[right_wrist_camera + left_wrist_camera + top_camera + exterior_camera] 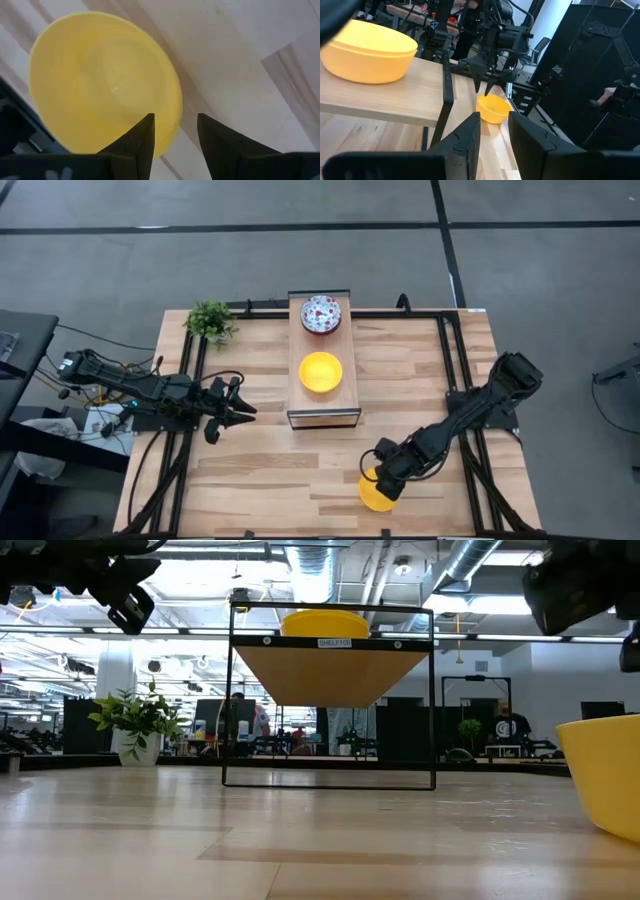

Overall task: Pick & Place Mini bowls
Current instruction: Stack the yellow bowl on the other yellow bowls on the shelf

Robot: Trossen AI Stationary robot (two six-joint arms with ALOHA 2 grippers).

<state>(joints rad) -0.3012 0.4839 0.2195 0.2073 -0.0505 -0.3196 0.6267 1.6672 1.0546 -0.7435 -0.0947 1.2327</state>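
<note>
My right gripper grabs the yellow mini bowl by its rim next, to place it with the other yellow bowl on the wooden shelf.
One yellow mini bowl rests by its base on the table near the near edge, right of centre. My right gripper hangs open above it, pointing down; its fingers stand either side of the bowl's rim without touching. The left wrist view shows its tips just over that bowl. A second yellow bowl and a floral white bowl sit on the raised wooden shelf. My left gripper waits open, left of the shelf.
The shelf stands on a black wire frame at the table's far middle. A small green potted plant sits at the far left corner. Black rails run along the table's edges. Bare wood lies between the arms, near of the shelf.
</note>
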